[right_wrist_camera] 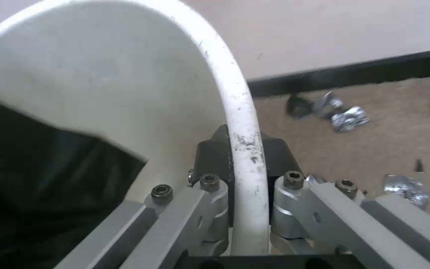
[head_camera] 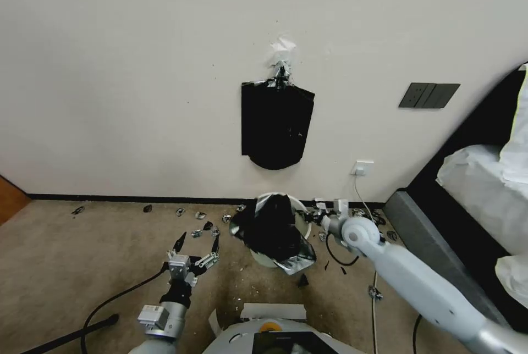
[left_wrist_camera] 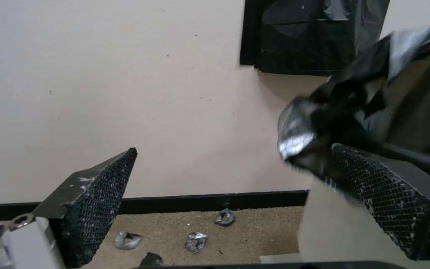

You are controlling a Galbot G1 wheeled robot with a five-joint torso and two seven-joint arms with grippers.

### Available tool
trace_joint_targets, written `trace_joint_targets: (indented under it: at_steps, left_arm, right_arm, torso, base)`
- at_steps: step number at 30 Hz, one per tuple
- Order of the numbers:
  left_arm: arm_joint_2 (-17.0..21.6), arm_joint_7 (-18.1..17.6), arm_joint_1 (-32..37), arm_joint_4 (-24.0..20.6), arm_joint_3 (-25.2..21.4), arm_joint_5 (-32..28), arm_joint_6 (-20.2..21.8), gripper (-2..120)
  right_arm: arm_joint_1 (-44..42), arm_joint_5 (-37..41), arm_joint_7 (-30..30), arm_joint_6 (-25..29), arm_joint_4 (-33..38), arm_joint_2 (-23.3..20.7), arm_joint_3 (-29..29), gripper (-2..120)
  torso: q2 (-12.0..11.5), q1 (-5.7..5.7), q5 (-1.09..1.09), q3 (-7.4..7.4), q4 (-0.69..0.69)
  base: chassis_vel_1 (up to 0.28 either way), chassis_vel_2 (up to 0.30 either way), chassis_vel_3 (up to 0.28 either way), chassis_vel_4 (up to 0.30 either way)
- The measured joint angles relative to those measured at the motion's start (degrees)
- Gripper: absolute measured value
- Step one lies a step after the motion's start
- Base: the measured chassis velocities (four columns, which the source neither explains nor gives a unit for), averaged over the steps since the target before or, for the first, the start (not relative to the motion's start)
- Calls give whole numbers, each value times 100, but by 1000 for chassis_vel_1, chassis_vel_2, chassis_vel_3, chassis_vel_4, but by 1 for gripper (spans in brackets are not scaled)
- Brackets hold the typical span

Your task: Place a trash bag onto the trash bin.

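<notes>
I will next grab the trash bag with my left gripper by its overhanging edge (head_camera: 238,223), since that sticks out past the bin's rim while the bunched middle of the bag lies slack.
The cream-white trash bin (head_camera: 305,226) stands on the carpet by the wall. The crinkled black trash bag (head_camera: 272,228) lies bunched over its mouth and hangs down its front and left side. My right gripper (head_camera: 315,215) is at the bin's right edge. In the right wrist view, my right gripper (right_wrist_camera: 245,149) is shut on the trash bin's rim (right_wrist_camera: 237,104), with the trash bag (right_wrist_camera: 36,175) dark inside. My left gripper (head_camera: 199,238) hovers open, left of the bin and apart from it. In the left wrist view my left gripper (left_wrist_camera: 234,149) faces the trash bag (left_wrist_camera: 364,112) and the trash bin's wall (left_wrist_camera: 334,231).
A flat black pack of bags (head_camera: 275,128) hangs on the wall above the bin. Small black and silvery scraps (head_camera: 198,231) litter the carpet along the skirting. A socket with a cable (head_camera: 362,167) is to the right, beside dark furniture (head_camera: 434,233). A black cable (head_camera: 110,302) crosses the floor at left.
</notes>
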Motion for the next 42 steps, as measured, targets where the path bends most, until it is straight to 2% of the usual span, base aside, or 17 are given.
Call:
trace_joint_targets:
  at_steps: [2,8,17,30,32,35,38,39,42]
  left_arm:
    - [84,0,-23,-1,9,-42,25,100]
    - [254,-6,-103,-30,-49,-207,124,100]
    - [415,-9,-131,-94,-105,-323,244,100]
    - [395,-10,-135,-97,-84,-309,272,100]
    - [361,-10,-83,-98,-44,-283,272,100]
    - [331,-9,-65,-98,-17,-256,268,100]
    - [289,-11,-62,-111,17,-206,265,100]
    - [289,-11,-62,-111,17,-206,265,100]
    - [277,-54,-47,-164,50,-191,310,100]
  right_arm:
    - [-355,-372,433,227,252,251,48,4]
    - [-1147,-1061,928,370,452,688,112,4]
    - [-1710,-1356,1074,448,363,1141,29,4]
    - [-1780,-1485,909,513,101,1402,-58,6]
    - [-1784,-1493,864,513,80,1417,-87,18]
    - [-1789,-1529,814,505,76,1400,-96,25]
    - [-1789,-1698,706,490,180,1283,-82,39]
    - [-1789,-1698,706,490,180,1283,-82,39]
    - [-1853,-2097,472,402,689,892,48,54]
  torso:
    - [0,0,-1,0,0]
    - [0,0,-1,0,-2]
    - [0,0,0,0,-1]
    - [0,0,-1,0,-1]
    - [0,0,0,0,0]
    - [0,0,0,0,-1]
    - [0,0,1,0,-1]
    - [0,0,1,0,-1]
    - [0,0,1,0,-1]
  base:
    - [0,0,0,0]
    - [0,0,0,0]
    - [0,0,0,0]
    - [0,0,0,0]
    - [0,0,0,0]
    - [0,0,0,0]
    - [0,0,0,0]
    - [0,0,0,0]
    - [0,0,0,0]
